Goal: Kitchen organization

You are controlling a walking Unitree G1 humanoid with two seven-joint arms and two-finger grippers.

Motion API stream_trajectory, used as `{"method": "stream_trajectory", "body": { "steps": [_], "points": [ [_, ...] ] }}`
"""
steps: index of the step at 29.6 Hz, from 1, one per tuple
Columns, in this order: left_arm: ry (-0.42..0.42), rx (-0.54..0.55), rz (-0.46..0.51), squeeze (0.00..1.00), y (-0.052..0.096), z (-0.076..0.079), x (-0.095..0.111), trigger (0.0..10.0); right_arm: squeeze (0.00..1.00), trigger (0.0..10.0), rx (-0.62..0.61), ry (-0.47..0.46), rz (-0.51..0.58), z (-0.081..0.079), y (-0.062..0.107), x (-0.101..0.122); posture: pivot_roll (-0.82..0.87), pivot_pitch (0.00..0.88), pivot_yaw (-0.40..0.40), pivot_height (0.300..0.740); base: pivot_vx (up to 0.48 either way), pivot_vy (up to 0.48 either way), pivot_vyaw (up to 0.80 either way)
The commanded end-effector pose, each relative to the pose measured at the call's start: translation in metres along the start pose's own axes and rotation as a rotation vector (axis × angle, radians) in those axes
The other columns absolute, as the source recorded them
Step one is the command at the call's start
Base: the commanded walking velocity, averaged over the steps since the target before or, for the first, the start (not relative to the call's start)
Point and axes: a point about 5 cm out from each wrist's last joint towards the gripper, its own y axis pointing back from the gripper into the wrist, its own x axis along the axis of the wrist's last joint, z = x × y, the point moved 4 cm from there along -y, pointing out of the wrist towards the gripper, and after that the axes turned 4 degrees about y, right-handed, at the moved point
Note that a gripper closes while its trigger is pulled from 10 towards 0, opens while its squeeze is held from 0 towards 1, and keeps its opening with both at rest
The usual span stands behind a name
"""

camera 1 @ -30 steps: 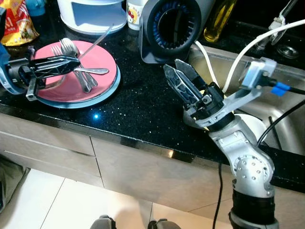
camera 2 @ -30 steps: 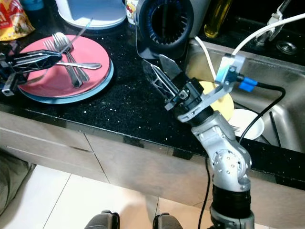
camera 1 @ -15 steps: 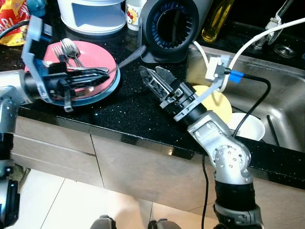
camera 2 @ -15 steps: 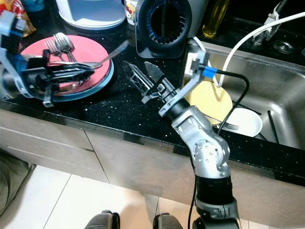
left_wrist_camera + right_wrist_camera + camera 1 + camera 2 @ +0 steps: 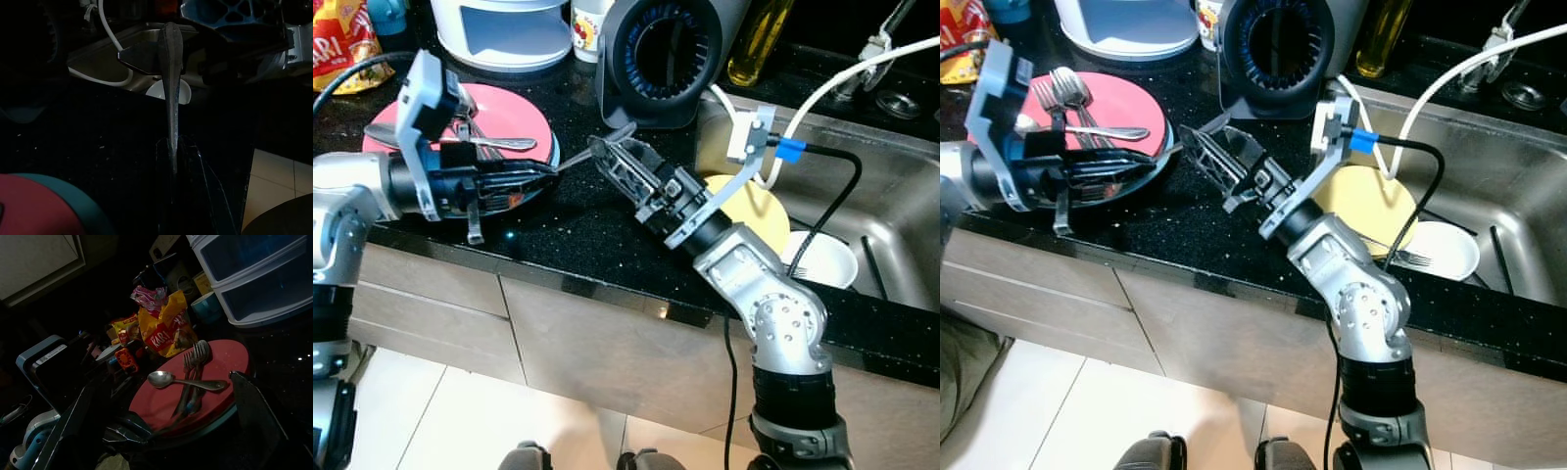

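Note:
My right gripper needs to grab the metal utensil [image 5: 576, 160] next by its free handle end [image 5: 623, 131]. Then it can take over the utensil to tidy the kitchen.
A pink plate [image 5: 514, 113] lies on a blue plate on the black counter [image 5: 597, 235], with forks and a spoon [image 5: 494, 143] on it. Over the plates' front right edge, my left gripper [image 5: 543, 174] is shut on a metal utensil [image 5: 592, 149] whose handle [image 5: 171, 88] sticks out to the right. Facing it, my right gripper [image 5: 613, 149] is open. Its fingertips [image 5: 1200, 155] sit at the handle's free end, and I cannot tell if they touch. The right wrist view looks between its two open fingers at the pink plate [image 5: 215, 377].
A black round appliance [image 5: 668, 54] and a white container [image 5: 499, 29] stand at the back. Snack bags [image 5: 342, 44] are at the far left. The steel sink [image 5: 891, 196] on the right holds a yellow plate [image 5: 759, 211] and a white bowl [image 5: 827, 264]; white cables [image 5: 822, 93] cross it.
My left gripper has moved right, still over the plates' front edge, carrying the utensil. My right gripper has swung left to meet the handle end.

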Motion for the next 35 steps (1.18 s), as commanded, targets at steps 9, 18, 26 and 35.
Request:
{"method": "stream_trajectory", "body": {
  "steps": [9,18,26,35],
  "points": [
    [-0.017,-0.014,-0.033,0.0,-0.01,0.004,-0.009,0.0,0.0,0.0,-0.034,0.004,-0.026,0.006,0.004,-0.001,0.05,0.127,-0.055,0.74,0.0,0.0,0.0],
    [-0.042,0.019,-0.041,0.0,-0.009,-0.001,-0.007,0.0,0.0,0.0,-0.06,0.014,-0.05,0.01,0.005,-0.004,0.05,0.127,-0.048,0.74,0.0,0.0,0.0],
    [-0.075,0.105,-0.013,0.0,-0.006,-0.013,0.0,0.0,0.0,0.0,-0.068,0.007,-0.032,0.012,0.004,0.0,0.06,0.125,-0.044,0.74,0.0,0.0,0.0],
    [-0.036,0.214,0.116,1.0,-0.006,-0.027,0.015,10.0,0.0,0.0,-0.083,-0.017,0.026,0.016,0.003,0.01,0.06,0.121,-0.045,0.74,0.0,0.0,0.0]
  ]
}}
